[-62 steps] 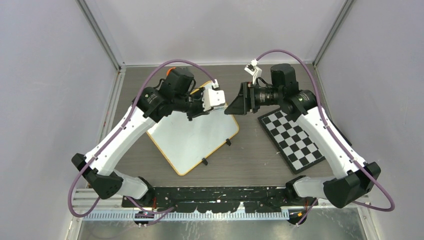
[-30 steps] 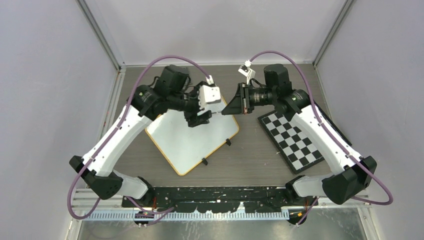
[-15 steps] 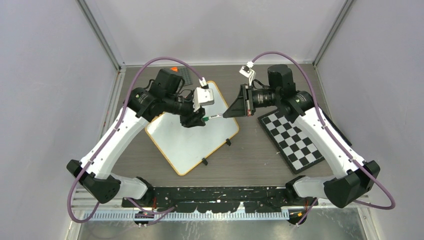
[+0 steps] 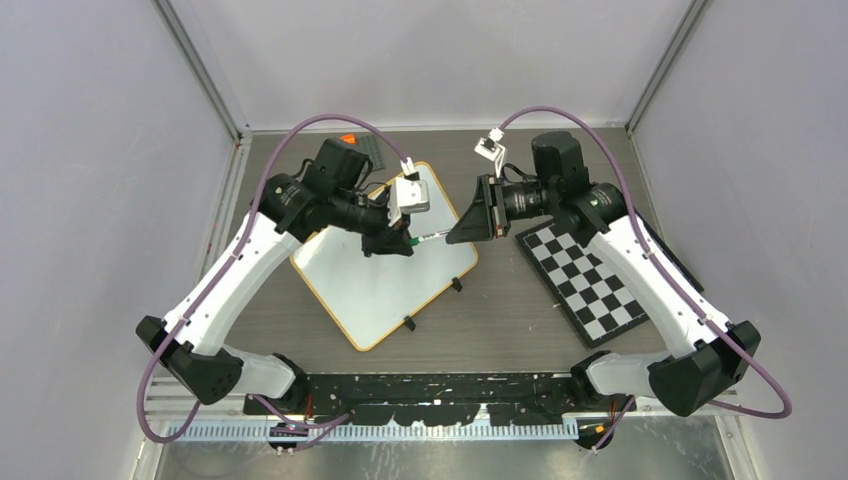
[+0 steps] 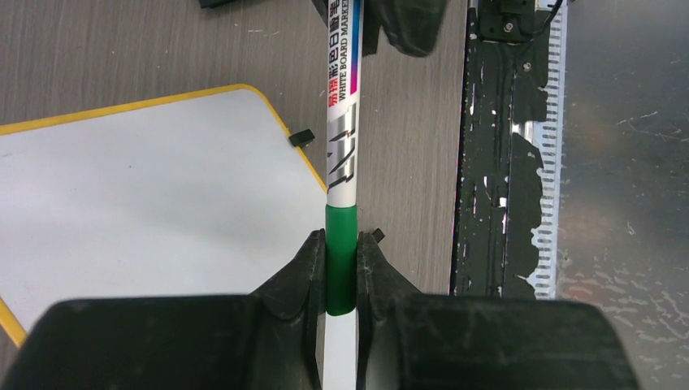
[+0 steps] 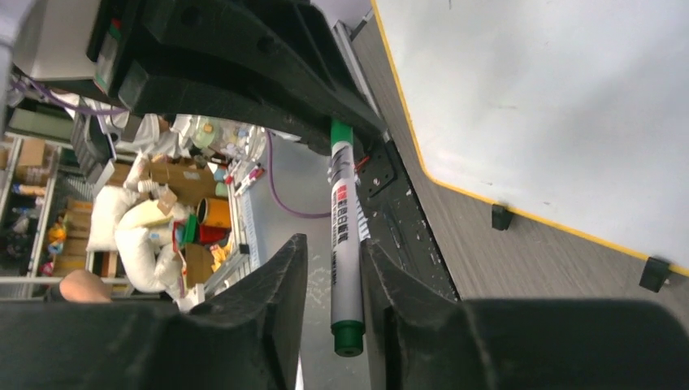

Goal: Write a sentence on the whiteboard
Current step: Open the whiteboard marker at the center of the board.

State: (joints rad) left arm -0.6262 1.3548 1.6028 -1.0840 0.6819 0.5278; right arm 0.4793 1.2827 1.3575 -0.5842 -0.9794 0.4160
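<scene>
The right gripper grabs the white marker by its body toward its green tail end (image 4: 447, 234) (image 6: 347, 286) next, which leaves the marker's cap free to pull off for writing.
The whiteboard (image 4: 380, 285) lies tilted at the table's centre-left, white with an orange-tan rim and black clip feet. It also shows in the left wrist view (image 5: 162, 187) and the right wrist view (image 6: 552, 97). No sentence shows on it. My left gripper (image 4: 402, 240) (image 5: 341, 244) is shut on the green cap of a white marker (image 4: 432, 236) (image 5: 342, 146), held level above the board's right corner. My right gripper (image 4: 458, 232) (image 6: 333, 244) is open. Its fingers straddle the marker's green tail end (image 6: 348, 335), with a gap on one side.
A black-and-white checkerboard (image 4: 590, 280) lies at the right, under the right arm. A black mounting rail (image 4: 450, 390) runs along the near edge. Grey walls close in the left, back and right. A small orange-marked object (image 4: 347, 138) sits behind the left arm.
The two grippers came together over the board's right corner. The left gripper still holds the marker. The right gripper's fingers now reach around the marker's tail.
</scene>
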